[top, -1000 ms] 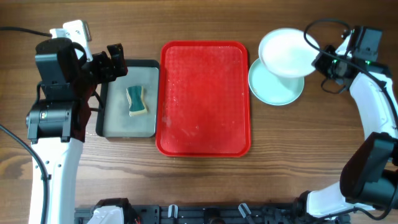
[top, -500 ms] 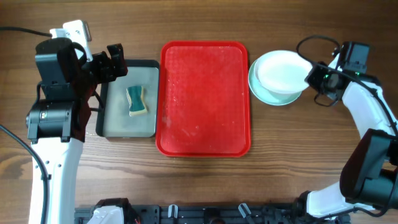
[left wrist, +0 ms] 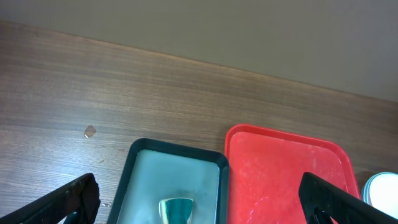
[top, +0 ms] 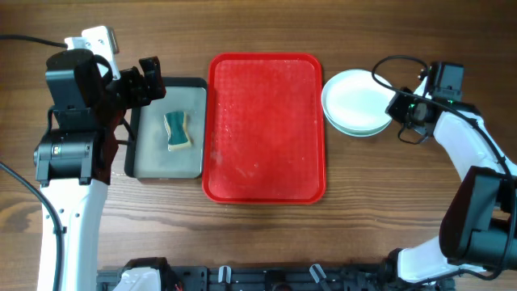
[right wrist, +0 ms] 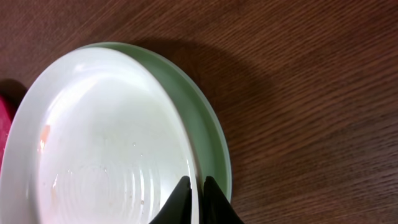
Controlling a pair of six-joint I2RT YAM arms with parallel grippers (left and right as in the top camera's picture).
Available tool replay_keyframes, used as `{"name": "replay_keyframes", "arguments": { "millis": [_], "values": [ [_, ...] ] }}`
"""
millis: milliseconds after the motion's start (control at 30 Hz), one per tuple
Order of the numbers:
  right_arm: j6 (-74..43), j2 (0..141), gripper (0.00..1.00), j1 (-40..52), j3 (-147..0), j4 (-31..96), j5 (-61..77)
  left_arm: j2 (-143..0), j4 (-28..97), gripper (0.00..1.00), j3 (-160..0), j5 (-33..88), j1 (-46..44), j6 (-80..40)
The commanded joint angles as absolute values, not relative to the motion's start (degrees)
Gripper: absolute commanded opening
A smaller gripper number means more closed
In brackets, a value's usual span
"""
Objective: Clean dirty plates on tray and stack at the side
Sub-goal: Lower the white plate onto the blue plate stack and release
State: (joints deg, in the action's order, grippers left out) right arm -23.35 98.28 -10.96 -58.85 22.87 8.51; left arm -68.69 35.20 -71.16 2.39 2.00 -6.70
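The turquoise plate is directly below, so the white plate (top: 353,97) would come to rest on it. The robot needs to open its right gripper.
The red tray (top: 265,129) lies in the middle of the table with no plates on it. To its right, a white plate (top: 353,97) lies on a turquoise plate (top: 361,132). I cannot tell whether a second turquoise plate is under them. My right gripper (top: 396,107) is shut on the white plate's right rim. In the right wrist view its jaws (right wrist: 197,193) pinch the rim of the white plate (right wrist: 106,143), which has a small orange smear, over the turquoise plate (right wrist: 210,124). My left gripper (top: 148,81) is open and empty.
A dark grey tray (top: 153,162) left of the red tray holds a green and yellow sponge (top: 178,131). In the left wrist view the open left gripper (left wrist: 199,199) hangs above that tray (left wrist: 143,168) and sponge (left wrist: 176,210). A cable loops near the right arm.
My right gripper has carried the white plate down and to the left, from tilted in the air to lying on the turquoise plate. The left arm has not moved.
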Motion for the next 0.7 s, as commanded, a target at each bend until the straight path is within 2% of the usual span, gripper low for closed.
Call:
{"name": "replay_keyframes", "arguments": {
  "millis": [0,67,233,367,433,567,667],
  "values": [
    [-24.0,98.3,0.10,-10.5,-58.6,22.5,7.4,-68.5,35.1,1.00,-71.9,1.8,2.0,-6.4],
    [-24.0,98.3,0.10,-10.5,-58.6,22.6,7.4,-68.5,35.1,1.00,-71.9,1.8,2.0,-6.4],
    [-23.9,98.3,0.24,-10.5,-58.6,22.8,7.4,-68.5,35.1,1.00,-71.9,1.8,2.0,-6.4],
    [-21.1,98.3,0.45,-10.5,-58.6,22.8,7.5,-68.5,35.1,1.00,-71.9,1.8,2.0,-6.4],
    [-18.4,98.3,0.50,-10.5,-58.6,22.7,7.7,-68.5,35.1,1.00,-71.9,1.8,2.0,-6.4],
    [-13.2,98.3,0.53,-10.5,-58.6,22.5,8.5,-68.5,35.1,1.00,-71.9,1.8,2.0,-6.4],
    [-8.4,98.3,0.55,-10.5,-58.6,21.4,14.2,-68.5,35.1,1.00,-71.9,1.8,2.0,-6.4]
  ]
}}
